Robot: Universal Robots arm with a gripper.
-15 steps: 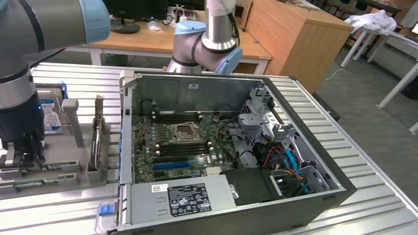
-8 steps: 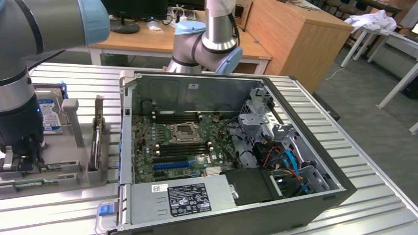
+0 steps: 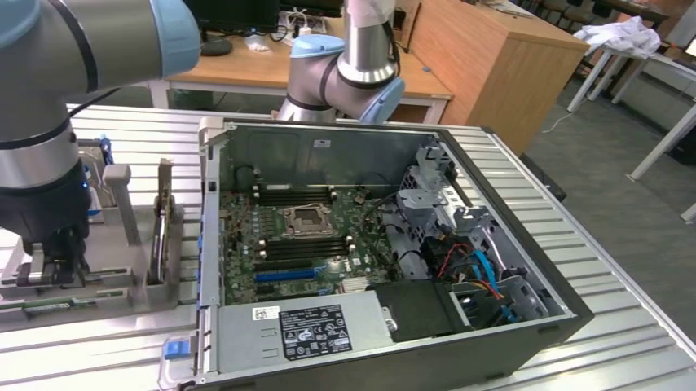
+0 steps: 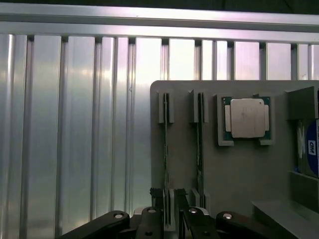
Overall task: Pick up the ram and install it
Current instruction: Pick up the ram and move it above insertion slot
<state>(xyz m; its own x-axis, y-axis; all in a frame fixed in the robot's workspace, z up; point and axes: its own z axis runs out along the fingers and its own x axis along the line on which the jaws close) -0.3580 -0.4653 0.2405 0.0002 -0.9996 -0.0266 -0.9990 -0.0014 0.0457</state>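
The holder's slots hold the ram stick's lower part. So next, my gripper grabs the ram stick between my fingers by its exposed upper edge (image 4: 167,193).
Two ram sticks stand on edge in slots of a grey holder (image 4: 239,169). One ram stick (image 4: 166,149) runs straight between my fingertips, and the second ram stick (image 4: 199,149) stands beside it. My gripper (image 4: 168,199) is open, with a dark finger on each side of the first stick, low over the holder. In the exterior view the gripper (image 3: 55,262) hangs over the holder at the left, just above a green ram strip (image 3: 49,304). The motherboard (image 3: 310,236) with its black slots (image 3: 293,195) lies in the open computer case.
A square silver processor chip (image 4: 246,118) sits in a recess of the holder, and a blue-labelled hard drive (image 4: 311,149) stands beyond it. The case (image 3: 359,342) fills the ribbed aluminium table's middle. A second robot arm (image 3: 348,73) stands behind the case.
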